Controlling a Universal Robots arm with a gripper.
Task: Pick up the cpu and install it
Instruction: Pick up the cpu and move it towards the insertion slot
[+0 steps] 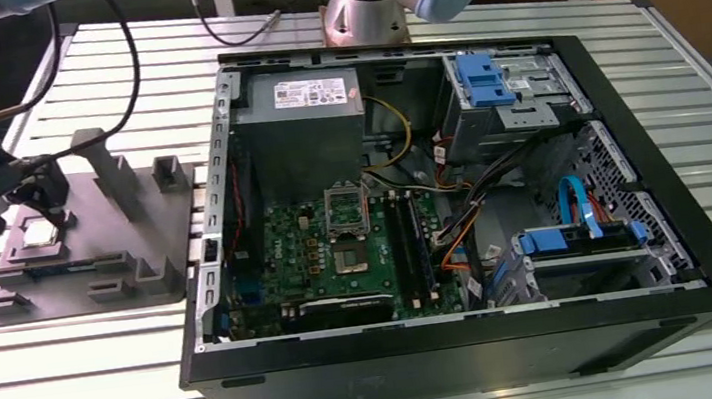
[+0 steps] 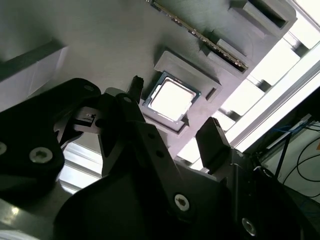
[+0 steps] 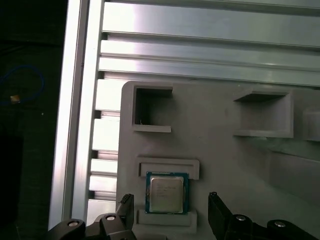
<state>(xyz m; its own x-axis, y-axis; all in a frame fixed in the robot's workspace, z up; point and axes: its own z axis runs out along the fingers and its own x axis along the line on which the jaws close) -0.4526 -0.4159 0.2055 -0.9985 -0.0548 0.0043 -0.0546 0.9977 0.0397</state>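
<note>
Raised ledges of the holder [image 3: 169, 167] hug the cpu along opposite edges. I should install the cpu, so I should grab its open side edges with my gripper next.
The cpu [image 3: 166, 193], a small square chip with a silvery top, lies flat in its recess on the grey holder block [image 3: 220, 160]. In the exterior view the cpu [image 1: 38, 233] sits at the left end of that holder block [image 1: 133, 245]. My gripper [image 3: 170, 199] hangs just above it, open. One dark fingertip [image 3: 125, 202] stands on each side of the chip, and neither touches it. The second wrist view shows the same straddle: the gripper [image 2: 172, 117] over the cpu [image 2: 171, 98]. The motherboard's socket [image 1: 348, 223] lies inside the open computer case, its frame lifted.
A memory stick [image 2: 200, 35] rests in a slot of the holder beside the cpu. The open black computer case [image 1: 480, 346] fills the exterior view's middle and right, with cables, blue drive bays [image 1: 581, 237] and a power supply [image 1: 304, 95]. Everything stands on a slatted aluminium table [image 1: 83, 392].
</note>
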